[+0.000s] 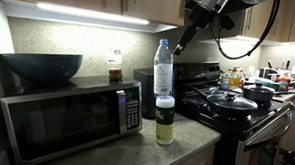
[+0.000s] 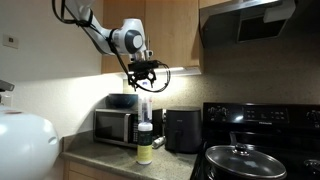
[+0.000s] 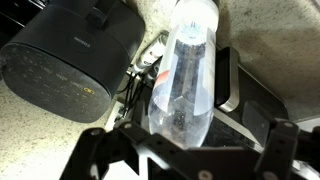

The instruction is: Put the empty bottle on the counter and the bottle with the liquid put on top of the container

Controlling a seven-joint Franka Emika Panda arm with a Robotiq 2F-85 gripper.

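My fingers stop short of the blue cap, so closing now would miss it. My gripper should move about 8 cm outward first, and only then close on the blue cap.
The empty bottle is clear with a blue cap. It stands upright on the white-lidded container near the counter's front edge. My gripper hangs just short of the bottle's cap, open and holding nothing. In the wrist view the bottle runs lengthwise up the middle, above the gap between the spread fingers of the gripper. The bottle with the liquid, brown in its lower part, stands on top of the microwave.
A black bowl sits on the microwave. A black round appliance stands behind the container. Beside the counter, the stove holds lidded pans. Cabinets hang overhead.
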